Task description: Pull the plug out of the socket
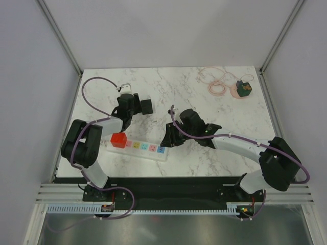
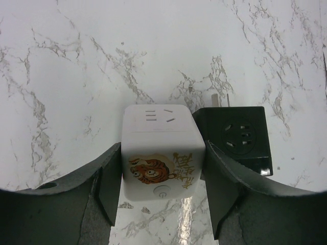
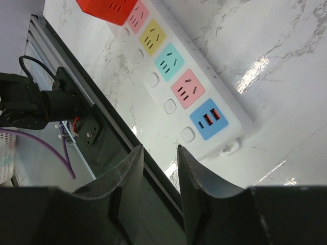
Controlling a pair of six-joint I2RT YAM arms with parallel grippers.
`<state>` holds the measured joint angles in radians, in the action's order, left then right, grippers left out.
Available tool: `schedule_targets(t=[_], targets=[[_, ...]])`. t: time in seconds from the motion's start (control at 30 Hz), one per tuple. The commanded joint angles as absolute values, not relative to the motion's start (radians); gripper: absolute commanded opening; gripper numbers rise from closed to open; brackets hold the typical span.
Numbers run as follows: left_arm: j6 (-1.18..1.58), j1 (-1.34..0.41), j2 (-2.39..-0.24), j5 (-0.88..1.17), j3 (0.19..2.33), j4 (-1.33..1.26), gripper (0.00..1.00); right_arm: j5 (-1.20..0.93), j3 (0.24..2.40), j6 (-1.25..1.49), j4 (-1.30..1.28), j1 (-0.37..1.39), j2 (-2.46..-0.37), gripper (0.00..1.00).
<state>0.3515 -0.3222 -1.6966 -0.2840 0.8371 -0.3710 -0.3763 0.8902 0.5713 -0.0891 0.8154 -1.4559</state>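
Note:
My left gripper should open now, because the flat table is below the white cube adapter, and the adapter would end up beside the black cube.
The white power strip (image 1: 144, 148) lies near the table's front edge, with pastel outlets and a blue USB end (image 3: 208, 118). A red cube plug (image 1: 119, 140) sits in its left end and also shows in the right wrist view (image 3: 110, 7). My right gripper (image 1: 168, 138) hovers over the strip's right end. Its fingers (image 3: 159, 150) stand a narrow gap apart and are empty. My left gripper (image 1: 127, 102) is further back, shut on a white cube adapter (image 2: 162, 148) with a tiger print that is lifted off the table. The strip's cord is out of view.
A black cube adapter (image 2: 240, 135) lies just right of the white cube, and it also shows in the top view (image 1: 147, 106). Pink cable coils (image 1: 214, 81) and a green-orange adapter (image 1: 243, 89) lie at the back right. A black rail (image 3: 76, 109) runs along the table's front edge.

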Motion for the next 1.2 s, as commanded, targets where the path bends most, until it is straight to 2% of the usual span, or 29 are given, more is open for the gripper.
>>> schedule_targets(t=[0.0,0.1,0.2,0.23,0.37,0.6,0.67,0.8,0.83,0.93,1.17], targets=[[0.334,-0.321,-1.724,-0.327,0.902,-0.449,0.13,-0.383,0.888,0.574,-0.054,0.815,-1.453,0.41],[0.348,-0.319,-1.720,-0.331,0.897,-0.443,0.18,-0.385,0.887,0.572,-0.055,0.815,-1.453,0.41],[0.409,-0.311,-1.695,-0.347,0.870,-0.411,0.39,-0.383,0.884,0.572,-0.052,0.813,-1.457,0.41],[0.423,-0.310,-1.689,-0.353,0.867,-0.399,0.54,-0.385,0.884,0.577,-0.048,0.815,-1.460,0.41],[0.460,-0.308,-1.643,-0.388,0.845,-0.365,0.75,-0.403,0.879,0.592,-0.017,0.815,-1.477,0.41],[0.477,-0.307,-1.574,-0.361,0.856,-0.293,0.86,-0.436,0.868,0.609,0.047,0.815,-1.517,0.41],[0.492,-0.305,-1.537,-0.359,0.859,-0.256,0.92,-0.445,0.870,0.614,0.057,0.815,-1.529,0.41],[0.508,-0.305,-1.468,-0.331,0.902,-0.116,0.94,-0.460,0.870,0.618,0.084,0.815,-1.568,0.41],[0.514,-0.302,-1.457,-0.333,0.923,0.022,0.94,-0.474,0.871,0.618,0.089,0.816,-1.577,0.41],[0.535,-0.287,-1.411,-0.302,0.986,0.203,0.93,-0.483,0.868,0.627,0.112,0.815,-1.598,0.41],[0.440,-0.262,-1.243,-0.236,0.976,0.544,0.92,-0.509,0.885,0.630,0.146,0.818,-1.640,0.41]])
